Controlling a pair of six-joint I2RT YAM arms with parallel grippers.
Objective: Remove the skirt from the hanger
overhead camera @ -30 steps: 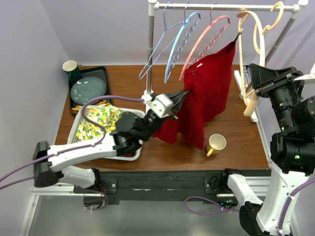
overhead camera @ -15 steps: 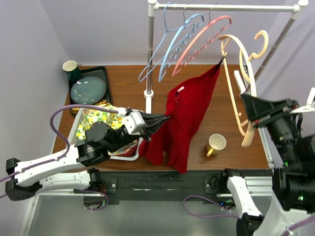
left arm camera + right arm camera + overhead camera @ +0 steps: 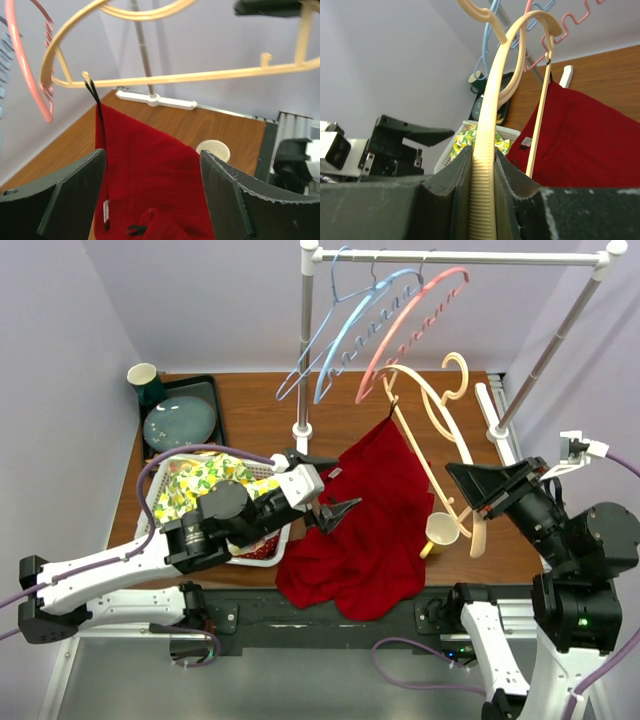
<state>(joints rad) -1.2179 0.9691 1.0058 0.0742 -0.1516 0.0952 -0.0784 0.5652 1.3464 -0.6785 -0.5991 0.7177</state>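
Observation:
My left gripper grabs the red skirt [image 3: 365, 525] next at its top corner just below the black loop [image 3: 386, 428]. Then it slips the loop off the hanger.
The red skirt [image 3: 365, 525] lies spread on the table's front middle, its top corner still tied by a black loop [image 3: 96, 97] to the cream hanger [image 3: 412, 370]. The hanger is off the rail and tilted over the table. My right gripper [image 3: 470, 495] is shut on the hanger's ribbed arm [image 3: 484, 200], with the skirt [image 3: 585, 135] below it. At the skirt's left edge my left gripper [image 3: 328, 486] hovers open. In the left wrist view the gripper [image 3: 152, 190] has the skirt [image 3: 150, 170] below and beyond its fingers, with nothing held.
A clothes rail [image 3: 460, 255] at the back carries two blue hangers [image 3: 345, 335] and a pink hanger [image 3: 410, 325]. A yellow cup [image 3: 440, 530] stands beside the skirt. A white basket [image 3: 160, 490] with floral cloth and a dark tray [image 3: 215, 400] with plate and cup [image 3: 143, 377] sit left.
My left gripper opened and let go of the skirt, which dropped onto the table. The right arm lifted the hanger off the rail and swung it left and lower.

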